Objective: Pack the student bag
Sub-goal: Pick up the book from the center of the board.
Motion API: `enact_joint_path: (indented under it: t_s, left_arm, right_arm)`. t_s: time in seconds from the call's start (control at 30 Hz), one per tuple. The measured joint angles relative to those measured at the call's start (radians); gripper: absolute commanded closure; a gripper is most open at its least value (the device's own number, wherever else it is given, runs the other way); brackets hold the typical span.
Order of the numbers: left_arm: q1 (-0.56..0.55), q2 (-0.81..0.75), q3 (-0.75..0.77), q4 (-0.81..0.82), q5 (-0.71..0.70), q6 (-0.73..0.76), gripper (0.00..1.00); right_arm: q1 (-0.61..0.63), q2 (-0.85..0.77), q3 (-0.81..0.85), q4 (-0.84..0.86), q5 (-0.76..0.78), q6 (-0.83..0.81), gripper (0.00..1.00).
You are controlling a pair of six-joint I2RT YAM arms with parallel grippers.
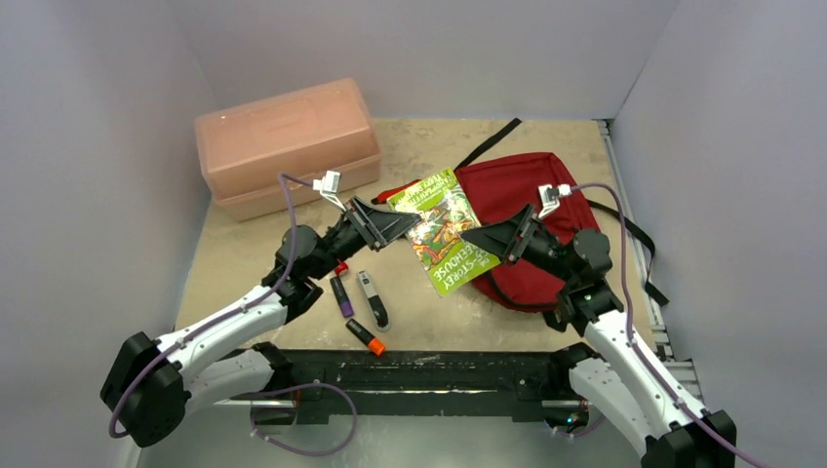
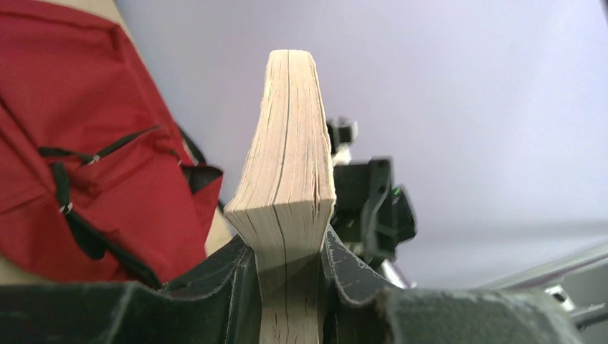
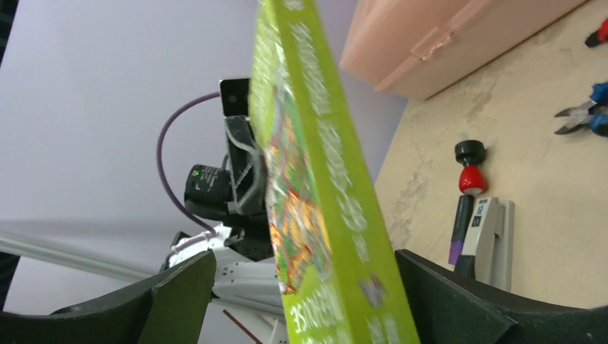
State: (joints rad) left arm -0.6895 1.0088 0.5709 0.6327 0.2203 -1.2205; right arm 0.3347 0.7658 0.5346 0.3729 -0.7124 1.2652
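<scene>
I should next grab the green picture book (image 1: 444, 229) with my right gripper across its covers at one spine end, so the opposite end stays free to go into the bag (image 1: 531, 200).
The student bag (image 1: 531, 200), a dark red backpack with black straps, lies at the back right of the table; it also shows in the left wrist view (image 2: 79, 129). My left gripper (image 1: 390, 226) is shut on a green picture book (image 1: 444, 229) and holds it in the air beside the bag's left side. In the left wrist view the fingers (image 2: 222, 287) clamp the book's page edges (image 2: 287, 179). My right gripper (image 1: 483, 239) is open, its jaws wide on either side of the book's green spine (image 3: 323, 179) without touching it.
A rigid pale pink box (image 1: 283, 141) with its lid shut stands at the back left. Two markers (image 1: 341, 292) (image 1: 366, 336) and a stapler (image 1: 373, 297) lie on the table under the left arm. Blue-handled pliers (image 3: 581, 118) lie near the box.
</scene>
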Motion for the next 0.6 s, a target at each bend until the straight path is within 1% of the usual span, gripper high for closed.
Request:
enact_joint_path:
  t_s: [0.1,0.17,0.27,0.3,0.33,0.5,0.6]
  left_arm:
    - [0.0,0.05,-0.014,0.126,-0.051,-0.057,1.0]
    - [0.002,0.103,-0.017,0.227,-0.098,-0.103,1.0]
    - [0.004,0.172,-0.019,0.335,-0.15,-0.152,1.0]
    - [0.004,0.191,-0.019,0.359,-0.161,-0.162,1.0]
    - [0.004,0.206,-0.019,0.377,-0.169,-0.173,1.0]
    - [-0.008,0.225,-0.019,0.408,-0.191,-0.183,1.0]
    - [-0.026,0.225,-0.019,0.429,-0.198,-0.183,1.0]
  right_arm:
    - [0.009,-0.047,-0.101,0.063,0.042,0.058,0.02]
    - [0.032,-0.064,-0.151,0.087,0.065,0.097,0.04]
    - [0.074,-0.078,-0.173,0.114,0.111,0.133,0.14]
    - [0.091,-0.085,-0.173,0.126,0.133,0.142,0.18]
    - [0.106,-0.093,-0.173,0.14,0.155,0.148,0.2]
    - [0.143,-0.135,-0.173,0.181,0.253,0.172,0.23]
    - [0.143,-0.152,-0.173,0.183,0.309,0.175,0.38]
